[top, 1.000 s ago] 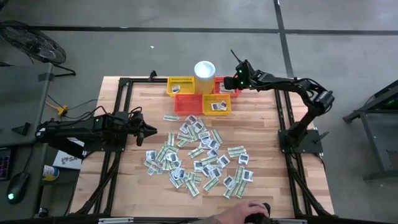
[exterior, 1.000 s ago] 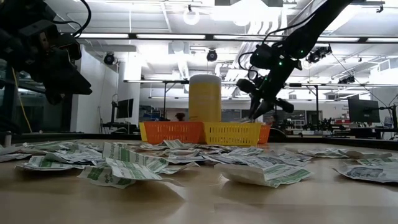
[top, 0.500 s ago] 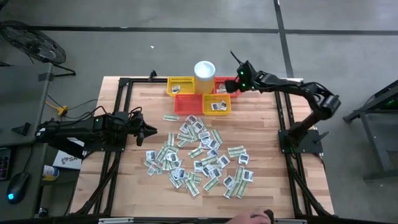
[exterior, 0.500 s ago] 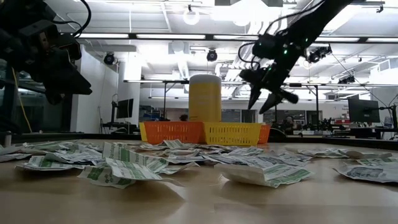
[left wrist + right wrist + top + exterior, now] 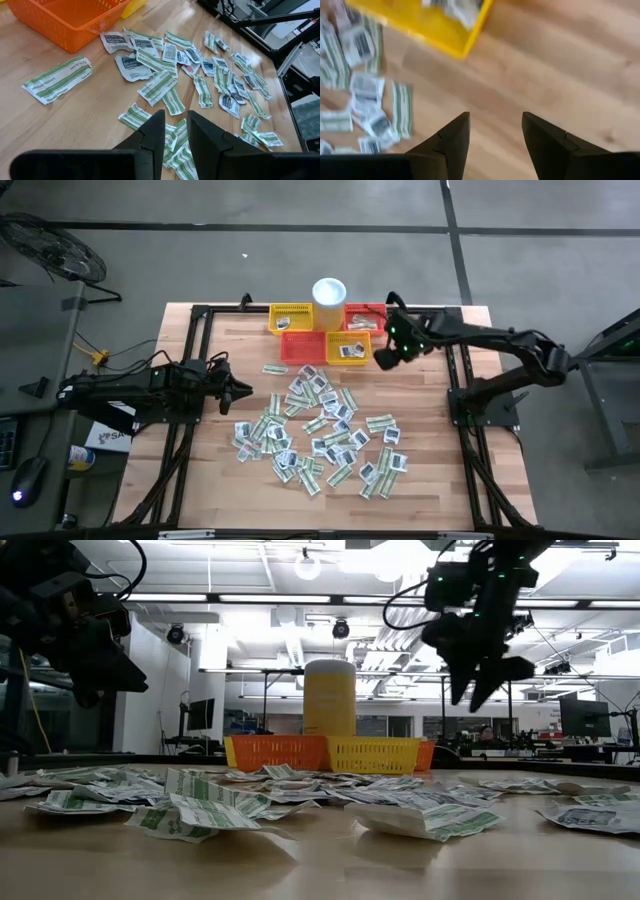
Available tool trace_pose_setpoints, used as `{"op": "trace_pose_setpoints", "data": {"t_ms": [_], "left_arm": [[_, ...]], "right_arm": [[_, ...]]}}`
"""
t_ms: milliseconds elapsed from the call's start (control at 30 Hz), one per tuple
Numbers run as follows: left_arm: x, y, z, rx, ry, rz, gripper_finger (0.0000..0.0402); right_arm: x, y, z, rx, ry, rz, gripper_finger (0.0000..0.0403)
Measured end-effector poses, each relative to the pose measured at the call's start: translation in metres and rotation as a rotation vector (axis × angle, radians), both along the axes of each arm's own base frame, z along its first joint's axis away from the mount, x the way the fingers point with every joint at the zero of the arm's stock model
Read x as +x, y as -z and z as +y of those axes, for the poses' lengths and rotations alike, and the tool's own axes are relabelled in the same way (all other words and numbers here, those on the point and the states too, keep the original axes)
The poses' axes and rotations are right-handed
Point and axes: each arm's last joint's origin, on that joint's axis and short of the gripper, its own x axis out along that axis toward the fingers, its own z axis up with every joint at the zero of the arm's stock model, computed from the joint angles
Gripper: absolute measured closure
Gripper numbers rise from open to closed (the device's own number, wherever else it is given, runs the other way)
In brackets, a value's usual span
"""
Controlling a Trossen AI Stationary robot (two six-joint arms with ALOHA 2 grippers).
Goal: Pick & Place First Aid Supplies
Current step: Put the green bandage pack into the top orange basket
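Note:
The robot's right gripper will next place the green-striped sachet in the red basket (image 5: 366, 318), so it will grab the sachet by its short end (image 5: 389, 419).
The first aid supplies (image 5: 320, 430) lie as a loose pile of small white and green sachets on the wooden table, also seen in the left wrist view (image 5: 200, 75). A few lie in the yellow basket (image 5: 348, 348) and in the other yellow basket (image 5: 290, 318). My right gripper (image 5: 381, 360) hangs open above bare wood just right of the yellow basket (image 5: 435, 25), holding nothing. My left gripper (image 5: 240, 391) waits left of the pile, open by a narrow gap (image 5: 175, 130), empty, above the pile's edge.
An orange basket (image 5: 303, 346) and a red basket (image 5: 366, 314) sit with the yellow ones at the far edge, beside a large yellow tub with a white lid (image 5: 329, 292). A lone sachet (image 5: 275, 368) lies near the orange basket. Bare wood shows right of the baskets (image 5: 430, 380).
My right gripper has drawn away from the red basket toward the table's near edge, past the yellow basket's right side, turning as it went. A person's hand at the table's near edge has withdrawn out of view.

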Motion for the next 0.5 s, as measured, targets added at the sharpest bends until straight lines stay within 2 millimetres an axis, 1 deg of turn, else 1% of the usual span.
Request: {"op": "trace_pose_setpoints", "data": {"t_ms": [167, 300, 400, 500], "left_arm": [[0.000, 0.000, 0.000, 0.000, 0.000, 0.000, 0.0321], [0.000, 0.000, 0.000, 0.000, 0.000, 0.000, 0.0321], [0.000, 0.000, 0.000, 0.000, 0.000, 0.000, 0.0321], [0.000, 0.000, 0.000, 0.000, 0.000, 0.000, 0.0321]], "right_arm": [[-0.005, 0.028, 0.036, 0.069, -0.006, -0.089, 0.0230], [-0.012, 0.048, 0.061, 0.114, -0.001, -0.135, 0.0229], [-0.018, 0.062, 0.077, 0.143, 0.003, -0.131, 0.0231], [-0.021, 0.072, 0.088, 0.161, 0.004, -0.136, 0.0233]]}}
